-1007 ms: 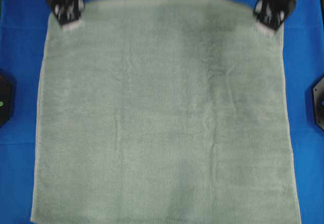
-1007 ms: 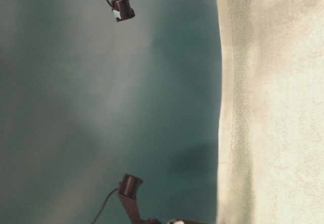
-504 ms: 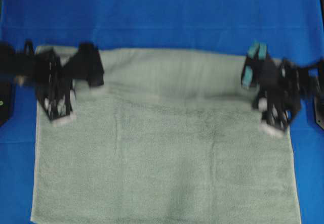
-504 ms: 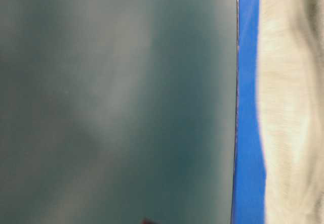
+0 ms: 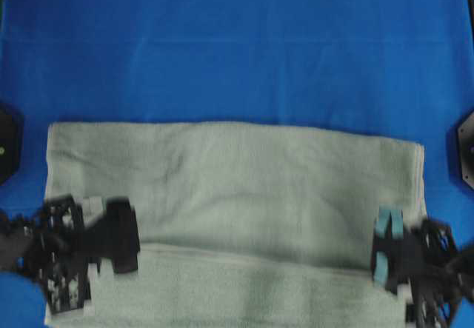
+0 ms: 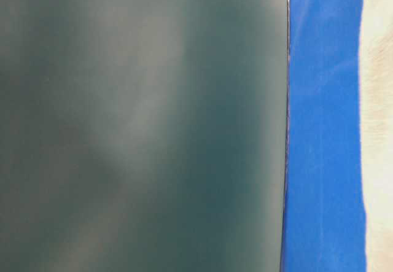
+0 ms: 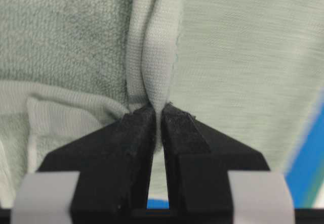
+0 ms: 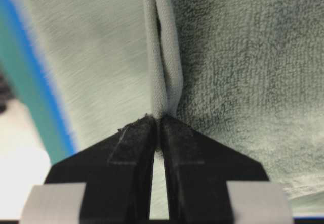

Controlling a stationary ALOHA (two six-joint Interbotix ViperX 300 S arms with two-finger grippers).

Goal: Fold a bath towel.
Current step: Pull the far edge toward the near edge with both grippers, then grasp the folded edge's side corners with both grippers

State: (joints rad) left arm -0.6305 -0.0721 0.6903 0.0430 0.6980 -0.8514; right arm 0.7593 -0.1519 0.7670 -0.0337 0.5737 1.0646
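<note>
The pinched hem (image 8: 164, 80) hangs short of the blue strip along the near side. The robot's right gripper needs to bring it there before letting go.
The pale sage-green bath towel (image 5: 237, 180) lies on the blue cloth (image 5: 237, 47), doubled over itself, with a fold line along its far side. My left gripper (image 5: 70, 298) is at the towel's near-left part, blurred. In the left wrist view that gripper (image 7: 158, 110) is shut on a bunched hem of the towel (image 7: 243, 57). My right gripper (image 5: 415, 306) is at the near-right part. Its jaws (image 8: 160, 119) pinch the hemmed edge of the towel (image 8: 243, 57). The table-level view catches only a pale strip of towel (image 6: 377, 131).
Black arm bases sit at the left edge (image 5: 6, 146) and the right edge (image 5: 465, 150) of the overhead view. Bare blue cloth (image 6: 325, 131) stretches beyond the towel's fold. A dark green backdrop (image 6: 141, 124) fills most of the table-level view.
Both grippers have carried the towel's far edge from the top of the overhead view down toward the near edge, folding the towel over itself and baring the far blue cloth.
</note>
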